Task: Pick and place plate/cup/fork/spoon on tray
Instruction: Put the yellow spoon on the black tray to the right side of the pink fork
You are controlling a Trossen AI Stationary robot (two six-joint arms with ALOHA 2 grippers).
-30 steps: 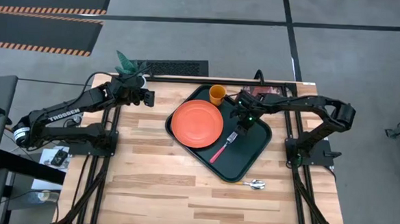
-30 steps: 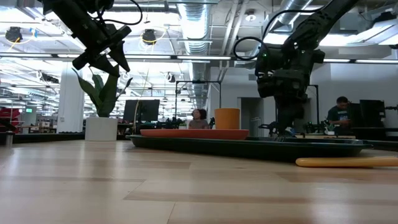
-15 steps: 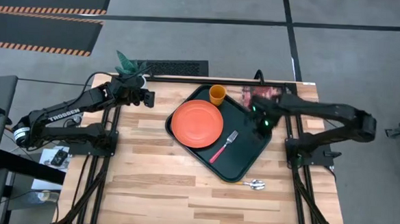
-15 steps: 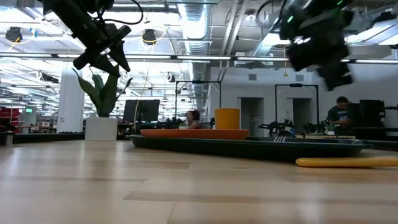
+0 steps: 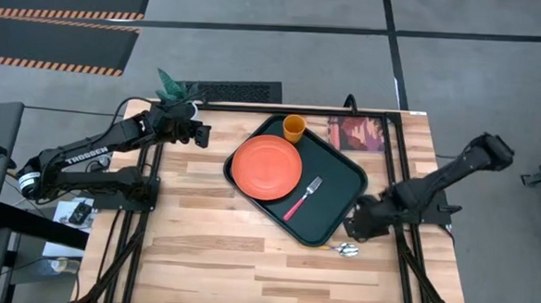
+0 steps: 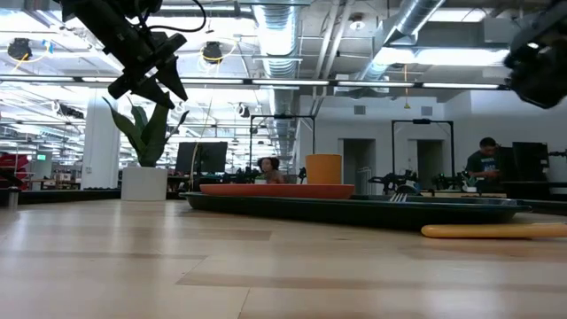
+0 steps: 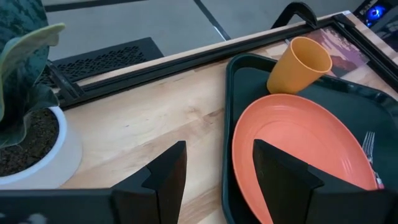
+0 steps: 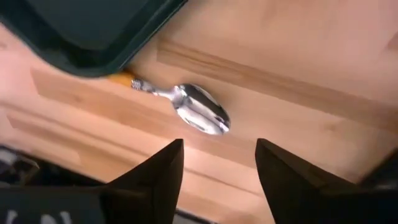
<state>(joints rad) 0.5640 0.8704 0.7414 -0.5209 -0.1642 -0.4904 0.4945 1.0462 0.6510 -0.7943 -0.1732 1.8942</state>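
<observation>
The robot's right gripper will next pick up the spoon by its metal bowl (image 5: 348, 250), to lay it in the dark tray (image 5: 340, 200) with the fork.
The dark tray (image 5: 340, 200) lies on the wooden table and holds the orange-red plate (image 5: 267, 167), the orange cup (image 5: 293, 128) at its far corner, and the pink-handled fork (image 5: 302, 198) beside the plate. The spoon (image 5: 344, 249) lies on the table at the tray's near right corner, its bowl (image 8: 200, 110) up and its orange handle (image 8: 126, 79) running under the tray's rim. My right gripper (image 5: 359, 225) hovers open above the spoon, touching nothing. My left gripper (image 5: 200, 134) waits open in the air at the far left, beside the plant.
A reddish picture book (image 5: 357, 135) lies at the far right corner, beyond the tray. A potted plant (image 5: 173, 91) stands at the far left, and a black rail (image 5: 254, 105) runs along the far edge. Bare wood (image 5: 210, 250) spreads left of and nearer than the tray.
My right gripper has risen from the fork's tines on the tray. It has then swung toward the table's near edge, past the tray's right side, and now hangs over the spoon. The fork stays lying on the tray where it was.
</observation>
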